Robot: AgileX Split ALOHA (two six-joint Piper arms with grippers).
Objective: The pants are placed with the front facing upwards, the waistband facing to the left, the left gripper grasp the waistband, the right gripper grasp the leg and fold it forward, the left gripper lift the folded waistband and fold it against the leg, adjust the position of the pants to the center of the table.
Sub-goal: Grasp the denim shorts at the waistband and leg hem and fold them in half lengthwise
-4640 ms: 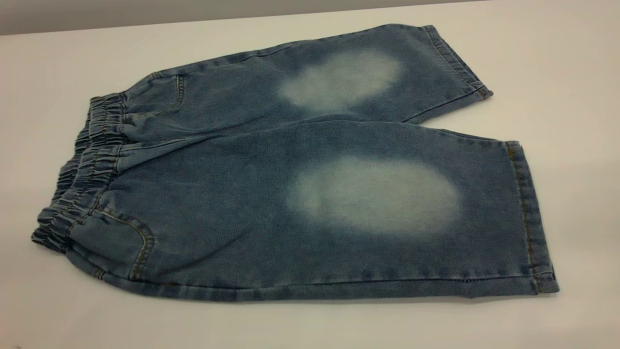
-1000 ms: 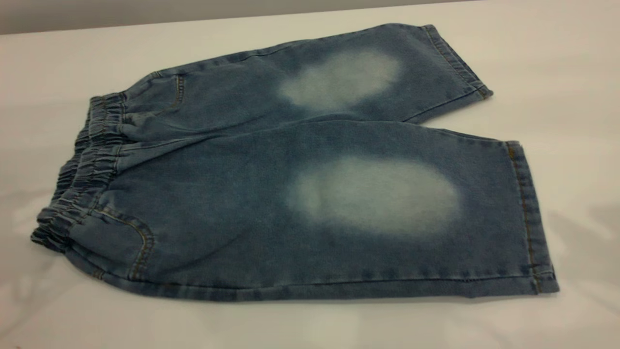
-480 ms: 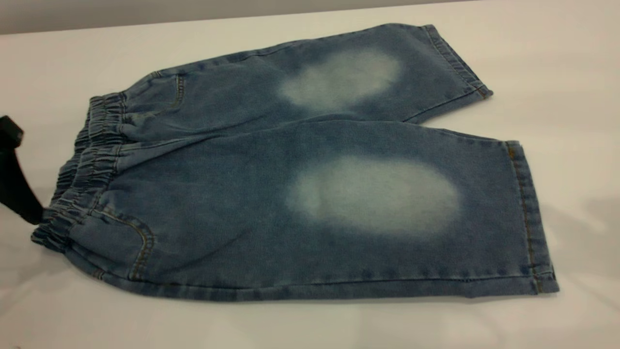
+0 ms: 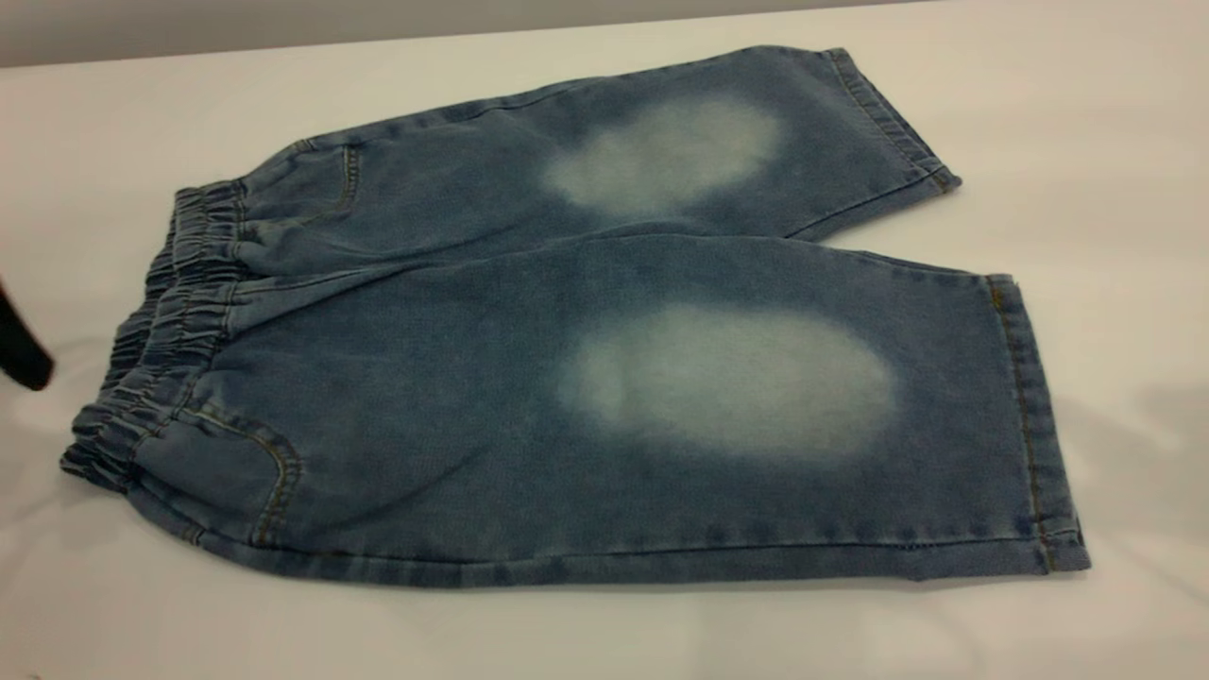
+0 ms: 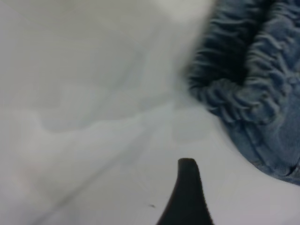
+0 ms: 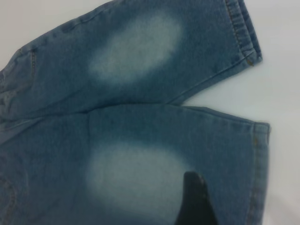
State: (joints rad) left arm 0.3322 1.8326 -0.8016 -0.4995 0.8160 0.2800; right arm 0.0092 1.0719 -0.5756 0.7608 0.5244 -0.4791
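Note:
My left gripper must grab the pants (image 4: 586,378) by the elastic waistband's pocket-side end for folding.
The pants (image 4: 586,378) lie flat on the white table (image 4: 1086,142), front up. Their elastic waistband (image 4: 161,349) points left and both legs point right. The near leg (image 4: 737,387) and the far leg (image 4: 661,156) each carry a faded oval. My left gripper (image 4: 19,354) shows only as a black tip at the picture's left edge, a little off the waistband. In the left wrist view one black finger (image 5: 187,197) hovers over bare table beside the waistband (image 5: 243,84), with nothing held. My right gripper hangs over the near leg (image 6: 140,178); one finger (image 6: 194,201) shows, with nothing against it.
Bare white tabletop (image 4: 604,633) surrounds the pants on every side. The table's far edge (image 4: 283,42) runs along the top of the exterior view, with a grey wall behind it.
My left gripper came in from the left to the waistband half a second ago and has since drawn back toward the picture's edge. The pants have not moved.

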